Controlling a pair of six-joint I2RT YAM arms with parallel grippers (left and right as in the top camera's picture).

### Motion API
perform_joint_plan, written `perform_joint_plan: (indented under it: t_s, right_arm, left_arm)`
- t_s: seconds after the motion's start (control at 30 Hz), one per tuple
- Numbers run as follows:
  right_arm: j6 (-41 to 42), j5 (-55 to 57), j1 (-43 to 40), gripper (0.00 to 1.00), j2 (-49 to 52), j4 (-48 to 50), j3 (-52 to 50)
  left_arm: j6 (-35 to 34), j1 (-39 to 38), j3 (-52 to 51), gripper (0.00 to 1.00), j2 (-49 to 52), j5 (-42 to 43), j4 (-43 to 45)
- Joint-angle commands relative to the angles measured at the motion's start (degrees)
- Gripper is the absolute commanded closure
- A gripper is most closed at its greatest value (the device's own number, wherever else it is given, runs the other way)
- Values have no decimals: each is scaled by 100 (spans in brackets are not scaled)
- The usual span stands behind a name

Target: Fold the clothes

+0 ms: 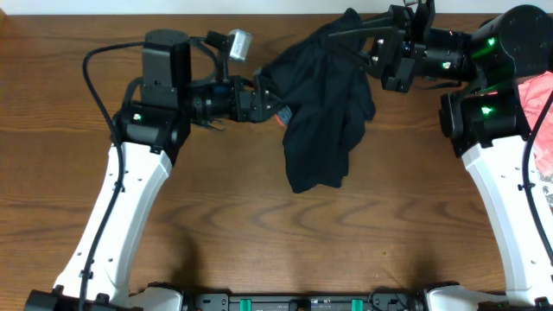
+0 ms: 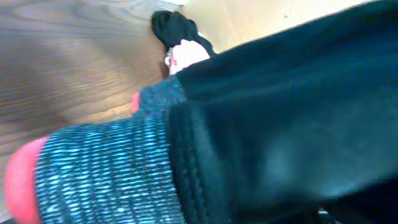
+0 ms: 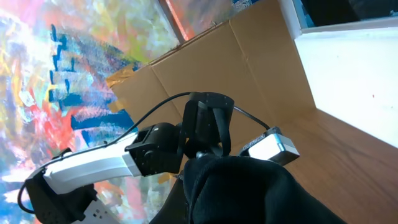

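The waistband's seam with the black fabric [image 2: 280, 112] is between my fingers. My left gripper should close. Closing now would hold the waistband.
The black leggings [image 1: 324, 112] hang in a bunched heap over the table's back middle. My right gripper [image 1: 356, 39] is shut on their top end and holds it raised. In the right wrist view the black cloth [image 3: 249, 193] covers the fingers. My left gripper [image 1: 266, 95] stands open at the leggings' left edge, its fingers spread round the waistband. In the left wrist view the grey-speckled waistband [image 2: 106, 168] with its coral-red edge [image 2: 18, 180] and black fabric [image 2: 280, 112] fill the bottom and right of the frame, with bare table and other clothes beyond, and the fingers are hidden.
A pink garment [image 1: 540, 86] lies at the table's right edge, behind my right arm. Light printed cloth [image 1: 546, 177] shows below it. A white wall [image 3: 249, 68] stands behind the table. Bare wood [image 1: 259, 233] spreads in front of the leggings.
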Motion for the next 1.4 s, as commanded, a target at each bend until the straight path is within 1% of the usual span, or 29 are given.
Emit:
perform_joint_plan:
  t_s: [0.0,0.03,0.17,0.2,0.23,0.27,0.3,0.33,0.43,0.57,0.63,0.67,0.7,0.77,0.8,0.9,1.0,1.1,1.17,1.2,1.27,1.37]
  right_arm:
    - [127,28,-48,99,-76,57,61]
    - [127,26,-57,99,-76,57,61]
    - [107,24,-155,99,-68,42,59]
    - [105,26,-179,99,-68,11,59]
    - [105,11,-223,99,-68,9,59]
    - [105,2,-247,99,-68,9,59]
    - [105,-11,-286,99,-61,2,59]
    - [105,-33,-323,99,-59,0,59]
    - [52,-199,-426,99,-57,-24,59]
    - [-221,-455,-629,99,-57,-310,59]
    - [-509,-490,-743,99,-57,-658,59]
    - [-684,-509,-796,95,-57,-848,59]
    - [-861,-509,-844,67,-50,-1036,59]
    - [-1231,-507,-960,9,-39,-1497,59]
    - [-1397,-507,-1023,1,-31,-1744,59]
    - [-2140,-490,-1154,1,7,-2857,59]
    - [-3265,-44,-1158,1,44,-4555,59]
    - [-4356,1388,-1080,1,70,-6314,59]
    - [-4774,2636,-949,1,111,-7152,59]
    - [-4878,3217,-850,1,136,-7460,57]
    - [-5014,3989,-610,1,208,-7871,44]
    - [-5198,4325,-240,1,343,-8183,42]
  left_arm:
    - [-184,-22,-39,5,46,122,70]
    - [-186,-22,-39,11,46,122,70]
    - [-278,-17,-39,42,46,122,68]
    - [-295,-15,-39,48,46,122,68]
    - [-291,-7,-39,60,42,120,68]
    - [-291,-4,-39,66,39,120,68]
    - [-293,4,-39,78,42,120,68]
    - [-291,7,-39,94,42,118,68]
    - [-289,101,-39,94,39,116,105]
    - [-291,404,-39,94,39,9,516]
    - [-291,584,-39,94,39,-457,708]
    - [-289,649,-39,94,42,-752,754]
    - [-286,697,-39,94,42,-1088,780]
    - [-234,767,-39,94,42,-1843,817]
    - [-140,787,-39,94,42,-2124,817]
    - [260,800,-39,94,48,-3014,693]
    - [667,800,-39,94,52,-4046,264]
    - [1154,811,-39,94,61,-5064,-310]
    - [1375,826,-39,94,79,-5549,-638]
    - [1436,846,-39,94,90,-5711,-780]
    - [1436,896,-39,94,96,-5930,-1047]
    - [1436,990,-39,94,107,-5949,-1377]
